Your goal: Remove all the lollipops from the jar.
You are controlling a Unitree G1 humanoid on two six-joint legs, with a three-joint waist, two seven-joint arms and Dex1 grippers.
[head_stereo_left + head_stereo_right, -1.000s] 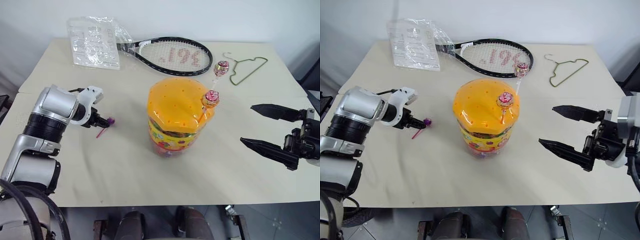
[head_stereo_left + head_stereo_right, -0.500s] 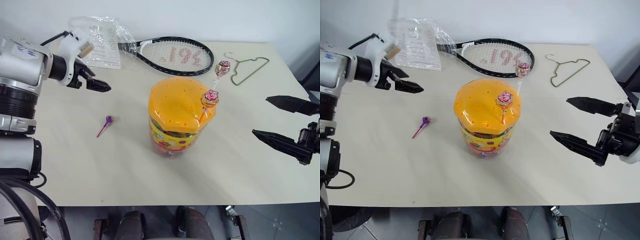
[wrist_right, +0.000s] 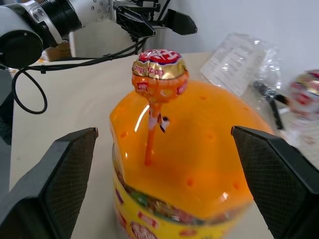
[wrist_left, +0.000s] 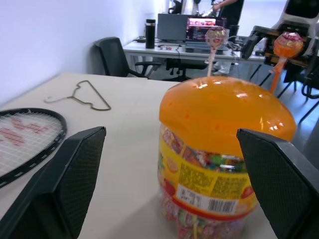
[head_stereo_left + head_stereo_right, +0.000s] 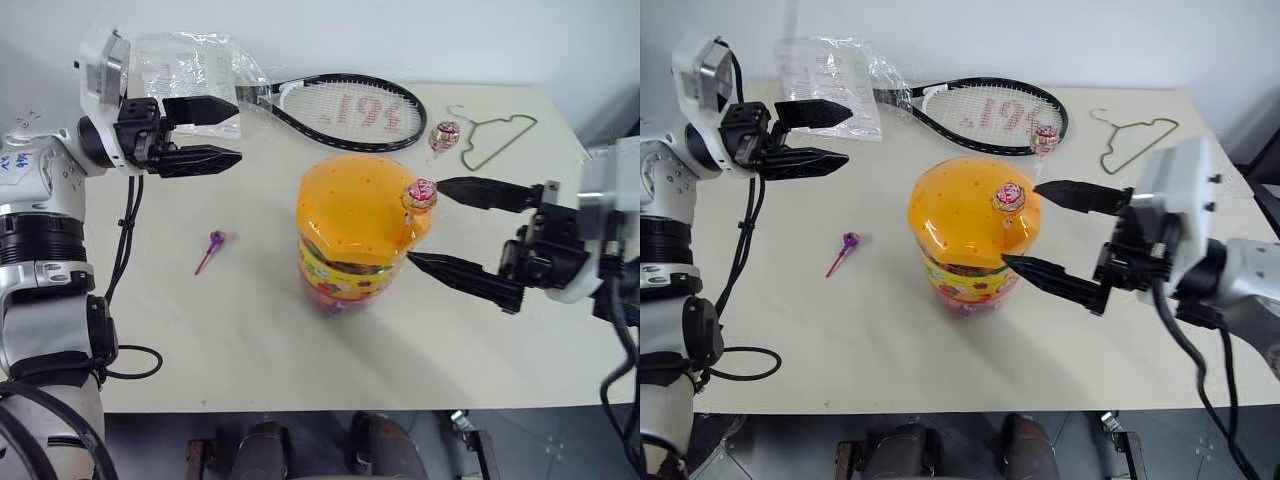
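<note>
My right gripper grabs the orange-wrapped lollipop by its orange stick [image 3: 150, 134] next, to pull the lollipop out of the jar [image 3: 169, 214].
The jar [image 5: 345, 262] stands mid-table, a clear tub under an orange domed lid [image 5: 352, 205]. Two lollipops stand in the lid's holes: an orange one [image 5: 421, 193] at its right edge and a pinkish-white one [image 5: 444, 132] on a white stick at its far side. A purple lollipop [image 5: 216, 240] lies on the table left of the jar. My right gripper [image 5: 425, 220] is open at the jar's right side. Its two fingers straddle the orange lollipop [image 3: 159, 74] without touching it. Raised at the far left, my left gripper [image 5: 238, 130] is open and empty, pointing towards the jar.
A tennis racket [image 5: 340, 105] and a clear plastic bag [image 5: 190, 80] lie at the back of the table [image 5: 250, 330]. A wire hanger [image 5: 495, 135] lies at the back right. Bare tabletop surrounds the jar in front and to the left.
My left gripper let go of the purple lollipop on the table, rose and turned to point right. My right gripper moved left up to the jar's orange lollipop.
</note>
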